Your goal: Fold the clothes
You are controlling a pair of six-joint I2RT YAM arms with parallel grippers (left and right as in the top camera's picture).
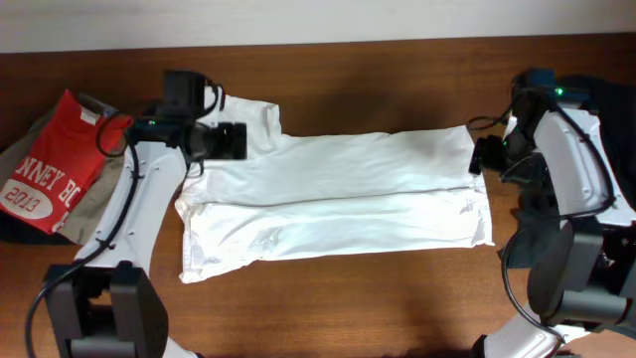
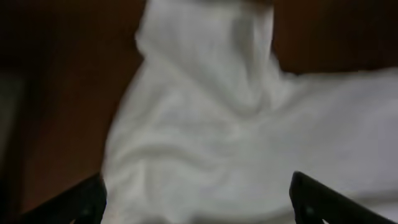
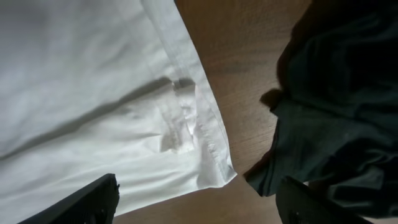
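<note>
I will next grab the white T-shirt with my left gripper by its far edge (image 1: 290,139) beside the jutting sleeve (image 1: 256,121), to fold that edge over the folded T-shirt.
The white T-shirt (image 1: 338,194) lies across the middle of the wooden table, folded lengthwise into a long band, with a sleeve sticking out at the upper left (image 1: 253,119). No print shows. My left gripper (image 1: 231,140) hovers over the shirt's upper left part, open and empty; the left wrist view shows rumpled white cloth (image 2: 217,124) between its spread fingers (image 2: 198,202). My right gripper (image 1: 481,155) is open and empty above the shirt's upper right corner; the right wrist view shows the hem corner (image 3: 205,143) between its fingers (image 3: 196,202).
A red T-shirt with white lettering (image 1: 48,169) lies on a khaki garment (image 1: 89,199) at the far left. A dark garment (image 3: 342,106) lies on the table just right of the white shirt's hem, also seen at the right edge overhead (image 1: 606,99).
</note>
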